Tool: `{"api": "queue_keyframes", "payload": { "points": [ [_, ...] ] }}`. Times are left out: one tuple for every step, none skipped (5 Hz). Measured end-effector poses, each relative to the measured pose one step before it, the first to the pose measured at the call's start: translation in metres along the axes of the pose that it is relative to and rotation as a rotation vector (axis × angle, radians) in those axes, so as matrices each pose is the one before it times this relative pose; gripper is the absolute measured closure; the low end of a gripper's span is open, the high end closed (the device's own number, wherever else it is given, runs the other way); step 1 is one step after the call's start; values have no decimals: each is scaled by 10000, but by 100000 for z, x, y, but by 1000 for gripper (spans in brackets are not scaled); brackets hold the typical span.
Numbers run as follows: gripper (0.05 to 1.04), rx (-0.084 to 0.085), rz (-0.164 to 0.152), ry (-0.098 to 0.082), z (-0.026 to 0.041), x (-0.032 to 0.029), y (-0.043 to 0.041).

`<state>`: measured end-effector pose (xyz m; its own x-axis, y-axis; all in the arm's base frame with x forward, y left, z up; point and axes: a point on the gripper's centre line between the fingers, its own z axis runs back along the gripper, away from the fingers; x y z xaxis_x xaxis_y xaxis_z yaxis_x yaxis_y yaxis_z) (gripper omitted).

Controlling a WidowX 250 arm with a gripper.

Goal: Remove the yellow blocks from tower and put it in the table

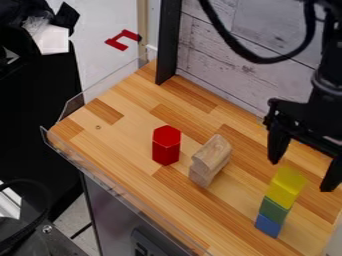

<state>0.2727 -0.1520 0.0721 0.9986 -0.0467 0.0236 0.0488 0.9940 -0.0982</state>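
My gripper should next take hold of the yellow block by its opposite sides, so that I can move the block off the tower and onto the table.
My gripper (302, 175) hangs at the right of the camera view, its two fingers spread wide with nothing held. Just below and between the fingertips stands a tower, with yellow (286, 186) on top, a green block (274, 210) under it and a blue block (268, 226) at the bottom. The yellow part looks taller than the others; whether it is one block or two I cannot tell. The tower stands on the wooden table (107, 130), toward its right side.
Left of the tower stands a natural wood block (211, 159) with a curved side. Further left is a red hexagonal block (166, 145). A clear rim (120, 194) runs along the table's left and front edges, and a whitish plank wall (227, 65) rises behind.
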Motion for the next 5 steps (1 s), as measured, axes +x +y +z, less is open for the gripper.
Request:
{"api": "queue_keyframes", "payload": {
  "points": [
    [83,-14,20,345,-980,-196,10],
    [83,20,234,583,-1783,-59,563],
    [114,-66,187,173,-634,205,453],
    [388,-204,126,-218,-136,388,-53],
    [505,-85,111,-38,-57,-85,308]
  ]
}}
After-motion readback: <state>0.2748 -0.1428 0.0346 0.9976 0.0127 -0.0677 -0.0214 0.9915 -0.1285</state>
